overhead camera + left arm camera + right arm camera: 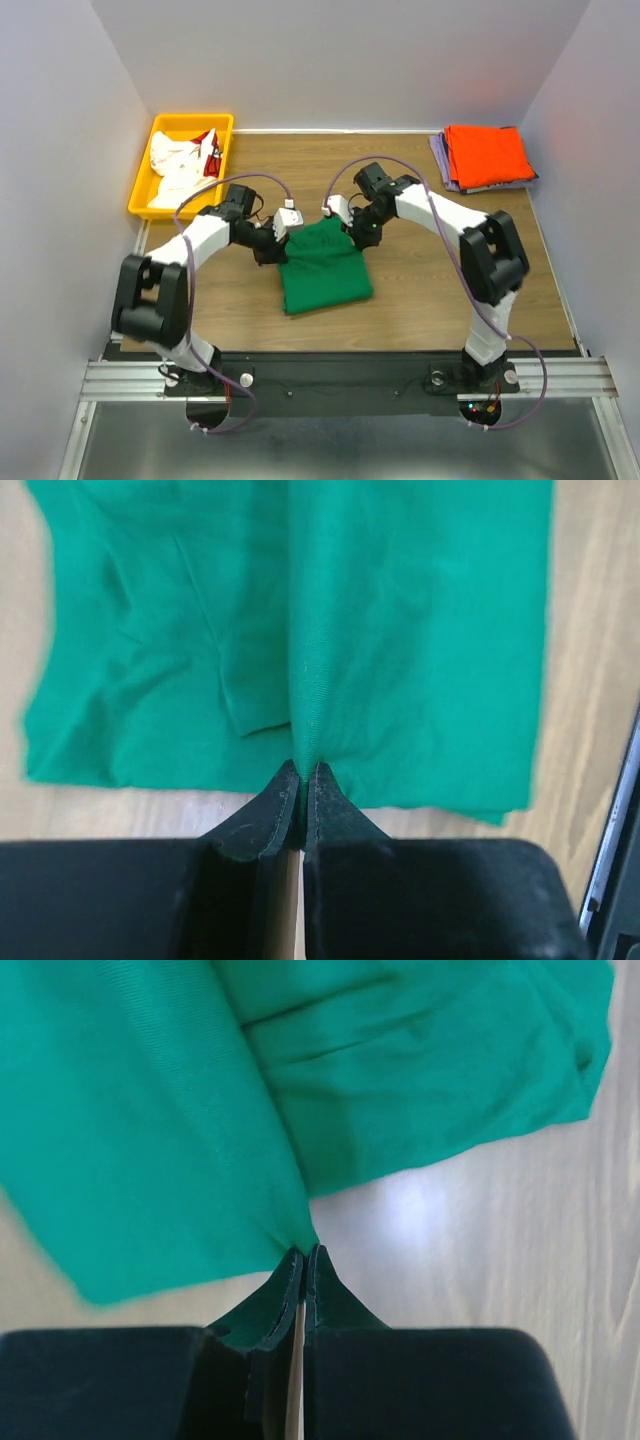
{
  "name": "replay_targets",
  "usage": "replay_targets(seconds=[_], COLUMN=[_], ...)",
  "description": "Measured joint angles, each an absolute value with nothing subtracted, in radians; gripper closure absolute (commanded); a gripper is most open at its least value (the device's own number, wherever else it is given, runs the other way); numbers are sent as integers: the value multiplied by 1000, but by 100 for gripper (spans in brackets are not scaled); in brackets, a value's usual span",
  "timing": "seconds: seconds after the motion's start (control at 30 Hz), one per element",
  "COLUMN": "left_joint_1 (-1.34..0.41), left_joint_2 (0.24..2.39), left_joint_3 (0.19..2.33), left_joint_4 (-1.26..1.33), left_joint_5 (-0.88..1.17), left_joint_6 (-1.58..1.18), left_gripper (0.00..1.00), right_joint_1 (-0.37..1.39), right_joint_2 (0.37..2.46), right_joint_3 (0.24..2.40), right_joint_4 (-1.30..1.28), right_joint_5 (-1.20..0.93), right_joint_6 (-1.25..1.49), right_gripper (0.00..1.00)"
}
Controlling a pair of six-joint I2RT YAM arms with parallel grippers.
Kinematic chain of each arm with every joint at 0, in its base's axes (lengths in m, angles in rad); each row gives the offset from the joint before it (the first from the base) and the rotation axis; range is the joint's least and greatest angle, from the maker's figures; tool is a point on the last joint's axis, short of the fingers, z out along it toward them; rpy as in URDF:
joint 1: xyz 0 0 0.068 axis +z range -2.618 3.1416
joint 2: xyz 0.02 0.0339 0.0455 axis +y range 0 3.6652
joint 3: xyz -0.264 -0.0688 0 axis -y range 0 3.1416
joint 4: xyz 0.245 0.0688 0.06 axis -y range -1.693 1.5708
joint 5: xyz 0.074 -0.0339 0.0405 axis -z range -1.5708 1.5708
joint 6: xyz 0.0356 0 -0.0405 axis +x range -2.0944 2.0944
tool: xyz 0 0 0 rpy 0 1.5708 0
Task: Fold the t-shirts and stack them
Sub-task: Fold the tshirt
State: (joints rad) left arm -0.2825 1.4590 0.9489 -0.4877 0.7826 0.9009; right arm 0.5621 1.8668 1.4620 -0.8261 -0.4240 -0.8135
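Note:
The pinched fold of green cloth point(310, 680) stays held in my left gripper for now, since the fold hangs above the table, short of its place. I should lower it about 5 cm and bring it about 5 cm back toward my base first, then let go.
A bright green t-shirt point(322, 270) lies partly folded in the middle of the table, its far edge lifted. My left gripper point(283, 245) is shut on the far left edge of that shirt; the left wrist view shows a pinched ridge of green cloth point(310, 680) running up from the closed fingertips point(303, 772). My right gripper point(350, 230) is shut on the far right corner, where the green cloth point(150, 1140) hangs from the closed tips point(304, 1252). An orange t-shirt point(487, 155) sits folded on a lavender one point(441, 160) at the back right.
A yellow bin point(190, 119) at the back left holds crumpled white shirts with red point(178, 165). White walls close in the table on the left, back and right. Both arms arch over the table's middle, cables looping above them.

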Motion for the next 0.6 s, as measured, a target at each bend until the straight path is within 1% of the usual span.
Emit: replay_targets(seconds=[0.13,0.2,0.27,0.47,0.6], left_joint_1=[-241,-217,-200,-197,-255], left_joint_2=[1676,1785,1832,1830,1781], left_joint_3=[1030,1082,1095,1085,1037], left_joint_4=[-484,-485,-492,-513,-511], left_joint_5=[805,824,835,838,804], left_joint_6=[879,874,879,905,919], left_gripper=[100,100,100,100,100], right_joint_1=[529,522,518,518,527], right_joint_2=[2036,2079,2084,2065,1968], right_joint_3=[1538,1552,1562,1509,1357], right_joint_4=[-776,-759,-754,-722,-713], right_joint_5=[-435,-455,-469,-533,-570], right_joint_6=[-801,-778,-759,-660,-589], right_gripper=[97,96,95,92,91])
